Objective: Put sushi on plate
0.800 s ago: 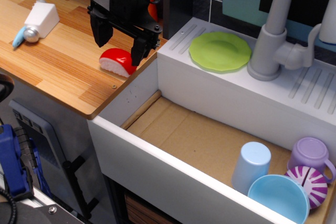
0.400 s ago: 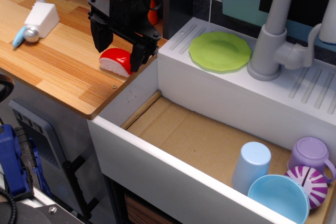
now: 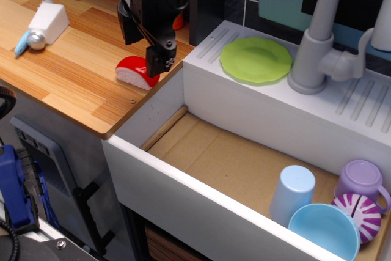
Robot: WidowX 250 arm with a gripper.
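Next, my gripper takes hold of the sushi (image 3: 135, 71) by its end beside the counter's edge to put the sushi on the lime-green plate (image 3: 256, 59).
The sushi (image 3: 135, 71), with a glossy red top and white base, lies on the wooden counter (image 3: 67, 71) near its right edge. My black gripper (image 3: 140, 50) hangs just above and behind it, open, with one finger at the back and one finger (image 3: 153, 63) touching or nearly touching the sushi's right end. Nothing is in the gripper. The lime-green plate (image 3: 256, 59) lies flat and bare on the white ledge of the sink, to the right of the gripper.
A white toy bottle (image 3: 49, 21) lies at the counter's far left. An orange toy (image 3: 178, 21) shows behind the gripper. The sink basin (image 3: 226, 163) holds a light-blue cup (image 3: 292, 194), a light-blue bowl (image 3: 324, 230) and a purple cup (image 3: 361, 180). A grey faucet (image 3: 317, 47) stands right of the plate.
The gripper has turned about its vertical axis, so its fingers now stand front to back over the sushi instead of side by side. The sushi has not moved.
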